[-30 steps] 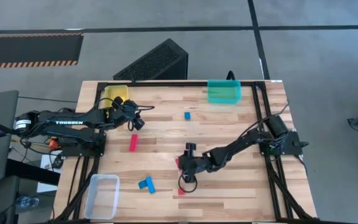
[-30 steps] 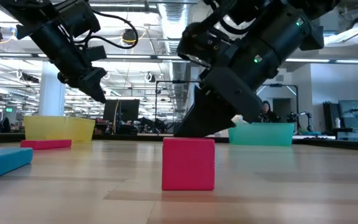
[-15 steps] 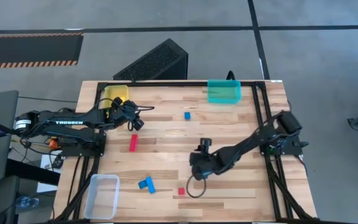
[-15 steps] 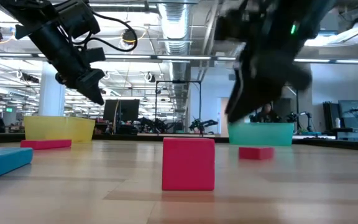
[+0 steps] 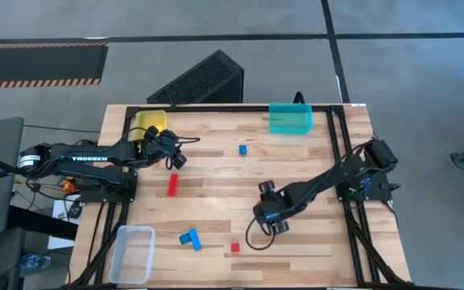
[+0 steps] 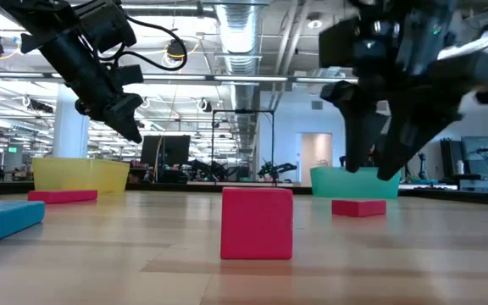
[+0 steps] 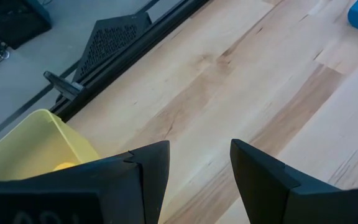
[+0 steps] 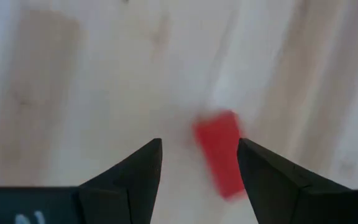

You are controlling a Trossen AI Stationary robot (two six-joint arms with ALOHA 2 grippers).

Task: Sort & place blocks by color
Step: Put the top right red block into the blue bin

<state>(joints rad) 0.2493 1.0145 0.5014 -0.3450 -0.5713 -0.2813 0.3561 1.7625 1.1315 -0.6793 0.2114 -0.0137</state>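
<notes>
The red block (image 8: pixel 219 155) is below my right gripper's fingers, so they would miss it if they closed now. I should lower them first.
My right gripper (image 5: pixel 271 224) hangs open over the table's near right part, pointing steeply down. A small red block (image 8: pixel 219 155) lies flat on the wood just below its fingertips, untouched; the low view shows that block (image 6: pixel 358 207) clear under my right gripper (image 6: pixel 373 169). A red cube (image 5: pixel 234 248), two blue blocks (image 5: pixel 189 238), a red bar (image 5: pixel 172 184) and a blue cube (image 5: pixel 242 150) lie on the table. My left gripper (image 5: pixel 177 161) waits open above the wood near the yellow bin (image 5: pixel 151 122), with nothing between its fingers.
The teal bin (image 5: pixel 290 118) stands at the far edge, right of centre. The clear bin (image 5: pixel 133 254) stands at the near left corner. A black frame rail (image 5: pixel 338 153) runs along the table's sides. Bare wood lies between the blocks.
My right gripper has gone toward the table's right edge and risen, tipping from a slant to point steeply down, still open. The red block that was hidden behind the red cube in the low view now shows on the table below my right gripper.
</notes>
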